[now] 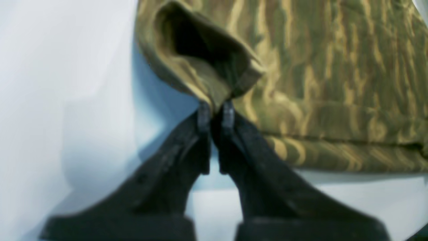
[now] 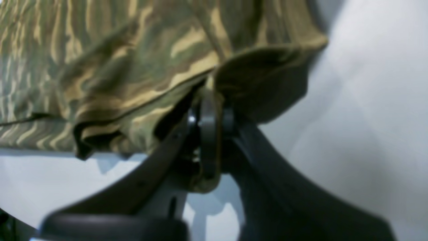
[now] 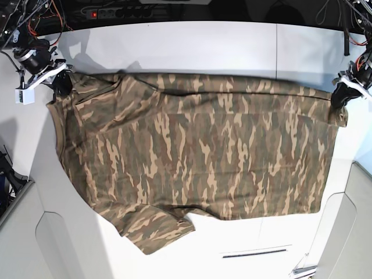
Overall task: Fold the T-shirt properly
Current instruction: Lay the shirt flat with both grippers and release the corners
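Note:
Wide white table lies past the T-shirt's near edge (image 3: 174, 76) (image 2: 36, 149). My right gripper needs to pull the T-shirt about 5 cm back toward my base before opening.
The camouflage T-shirt (image 3: 192, 151) lies spread over the white table (image 3: 232, 46), one sleeve sticking out at the near left (image 3: 157, 232). Its far edge runs taut between my two grippers. In the base view my right gripper (image 3: 61, 86) is at the far left corner of the cloth and my left gripper (image 3: 339, 100) at the far right corner. The left wrist view shows the left gripper (image 1: 215, 113) shut on a bunched fold of the T-shirt (image 1: 334, 67). In the right wrist view, the right gripper (image 2: 209, 120) is shut on a hem of the T-shirt (image 2: 117, 67), with fabric hanging between its fingers.
A power strip (image 3: 113, 11) and loose cables (image 3: 35, 17) run along the dark back edge behind the table. White angled panels (image 3: 52, 244) flank the near corners. A slot (image 3: 250, 253) is cut in the table near the front edge.

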Tool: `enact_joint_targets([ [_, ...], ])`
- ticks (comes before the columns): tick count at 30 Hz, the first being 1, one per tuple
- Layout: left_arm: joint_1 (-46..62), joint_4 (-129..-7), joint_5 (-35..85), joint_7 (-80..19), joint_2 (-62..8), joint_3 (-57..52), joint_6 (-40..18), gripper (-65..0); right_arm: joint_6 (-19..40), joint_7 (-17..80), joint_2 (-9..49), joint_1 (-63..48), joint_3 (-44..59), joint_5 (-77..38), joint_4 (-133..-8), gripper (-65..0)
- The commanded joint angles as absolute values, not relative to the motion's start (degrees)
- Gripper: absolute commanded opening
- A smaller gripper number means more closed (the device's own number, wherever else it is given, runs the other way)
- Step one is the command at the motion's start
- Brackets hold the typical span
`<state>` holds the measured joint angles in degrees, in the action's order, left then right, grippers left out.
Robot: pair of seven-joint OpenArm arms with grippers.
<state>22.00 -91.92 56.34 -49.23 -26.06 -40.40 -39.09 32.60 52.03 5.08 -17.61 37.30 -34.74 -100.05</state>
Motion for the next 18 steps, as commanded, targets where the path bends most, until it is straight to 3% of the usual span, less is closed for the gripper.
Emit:
enact_joint_targets([
  [1,23.4,-93.8,57.6,-47.9,-27.5,-41.6,-40.0,-65.0,32.9,50.9,6.0,-18.8,37.5,-35.6,-101.6,-65.0],
  [18,35.7,-100.0,60.6,-51.9,-27.4,-43.1,-40.0,-65.0,33.2,54.3,6.6,-27.7,41.4,-38.6,-107.9,-65.0],
])
